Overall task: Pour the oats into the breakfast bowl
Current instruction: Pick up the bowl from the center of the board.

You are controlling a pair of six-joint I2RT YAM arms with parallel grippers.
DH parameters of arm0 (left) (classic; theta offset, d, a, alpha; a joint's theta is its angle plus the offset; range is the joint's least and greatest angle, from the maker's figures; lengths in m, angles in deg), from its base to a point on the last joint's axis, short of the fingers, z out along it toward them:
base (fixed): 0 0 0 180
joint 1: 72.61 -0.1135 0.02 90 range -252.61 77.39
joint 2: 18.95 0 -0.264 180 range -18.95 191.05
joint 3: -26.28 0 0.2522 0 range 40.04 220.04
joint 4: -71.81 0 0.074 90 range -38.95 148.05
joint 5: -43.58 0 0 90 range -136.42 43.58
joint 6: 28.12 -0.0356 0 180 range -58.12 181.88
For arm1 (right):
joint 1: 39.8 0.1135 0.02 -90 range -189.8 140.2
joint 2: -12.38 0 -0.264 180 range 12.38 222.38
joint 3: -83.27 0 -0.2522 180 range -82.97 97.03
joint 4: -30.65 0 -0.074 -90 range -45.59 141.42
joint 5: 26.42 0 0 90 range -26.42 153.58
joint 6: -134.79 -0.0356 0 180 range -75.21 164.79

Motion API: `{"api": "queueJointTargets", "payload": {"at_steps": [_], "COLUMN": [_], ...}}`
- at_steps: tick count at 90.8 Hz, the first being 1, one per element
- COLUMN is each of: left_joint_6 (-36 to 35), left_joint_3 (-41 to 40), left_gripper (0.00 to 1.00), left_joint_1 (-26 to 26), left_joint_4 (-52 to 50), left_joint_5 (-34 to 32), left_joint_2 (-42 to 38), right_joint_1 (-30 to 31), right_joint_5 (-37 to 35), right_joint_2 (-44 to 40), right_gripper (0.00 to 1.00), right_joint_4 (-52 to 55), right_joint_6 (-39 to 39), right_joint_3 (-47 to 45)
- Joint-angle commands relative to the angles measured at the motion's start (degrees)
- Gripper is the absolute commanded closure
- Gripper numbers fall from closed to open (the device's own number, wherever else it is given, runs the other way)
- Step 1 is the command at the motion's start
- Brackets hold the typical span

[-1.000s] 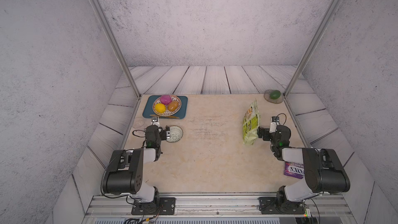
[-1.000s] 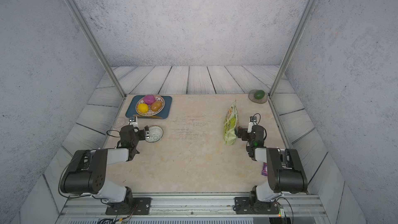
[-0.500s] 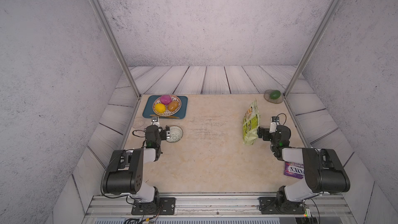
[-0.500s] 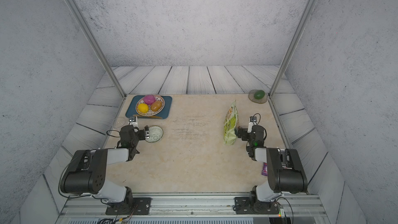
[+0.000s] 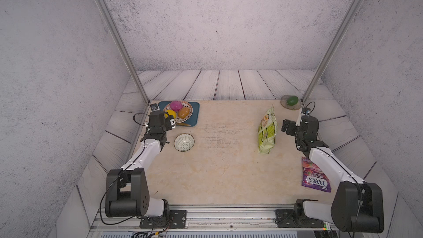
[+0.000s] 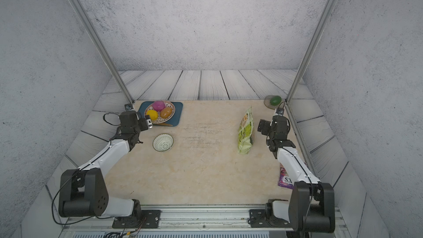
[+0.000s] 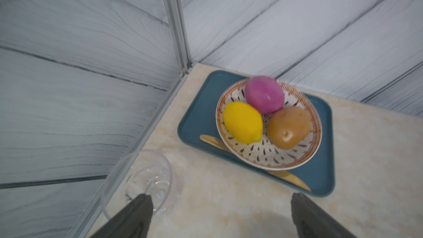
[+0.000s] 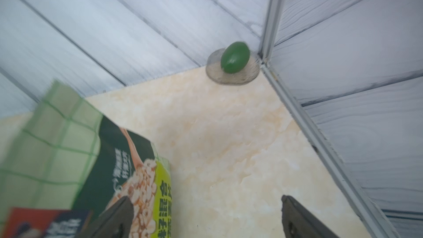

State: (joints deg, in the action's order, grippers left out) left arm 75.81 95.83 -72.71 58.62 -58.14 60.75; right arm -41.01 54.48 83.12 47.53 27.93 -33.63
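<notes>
My left gripper should next grab the breakfast bowl (image 5: 184,142) by its rim away from the pouch, so its opening stays open to pour oats.
The oats are in a lime-green pouch (image 5: 267,131) (image 6: 246,131) standing upright right of centre; no flakes show. My right gripper (image 5: 286,128) (image 6: 262,126) hovers just right of the pouch, open and holding nothing. In the right wrist view the pouch (image 8: 103,168) sits beside one finger of that gripper (image 8: 206,216). The breakfast bowl (image 5: 184,142) (image 6: 163,142), white with dark lines inside, stands empty on the left. My left gripper (image 5: 170,122) (image 6: 146,123) is raised behind the bowl, open and empty, over bare table (image 7: 219,214).
A blue tray (image 5: 195,113) (image 7: 196,115) at the back left carries a fruit plate (image 7: 274,167) and a gold knife (image 7: 286,177). A clear glass (image 7: 139,179) stands by the left wall. A purple FOX'S bag (image 5: 314,177) lies front right, a green fruit (image 5: 292,100) back right.
Both arms have lifted and reached farther back. The left gripper has left the bowl's side. Pouch and bowl have not moved.
</notes>
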Motion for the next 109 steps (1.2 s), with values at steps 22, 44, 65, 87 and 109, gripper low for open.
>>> {"api": "queueJointTargets", "payload": {"at_steps": [22,44,65,87,109], "left_joint_6": [21.7,17.5,17.2,18.4,19.5], "left_joint_3": [3.6,-1.2,-4.7,-3.7,-0.7], "left_gripper": [0.00,0.09,0.31,0.41,0.52], "left_joint_1": [-4.3,-4.3,-4.2,-4.0,-3.8], "left_joint_4": [-28.1,-35.1,-38.0,-34.3,-33.1], "left_joint_5": [1.9,22.3,28.7,32.8,31.7], "left_joint_2": [-8.0,-11.2,-5.8,0.8,8.5], "right_joint_1": [-3.1,-5.1,-5.0,-5.2,-5.1], "right_joint_5": [-7.8,3.8,12.5,17.6,18.2], "right_joint_2": [-3.7,-5.2,-5.2,-6.8,-7.2], "right_gripper": [0.01,0.01,0.01,0.01,0.01], "right_joint_4": [46.8,50.4,53.9,52.9,54.6], "right_joint_6": [-24.4,-17.5,-16.0,-17.0,-16.2], "right_joint_3": [10.8,15.5,18.3,17.4,18.4]}}
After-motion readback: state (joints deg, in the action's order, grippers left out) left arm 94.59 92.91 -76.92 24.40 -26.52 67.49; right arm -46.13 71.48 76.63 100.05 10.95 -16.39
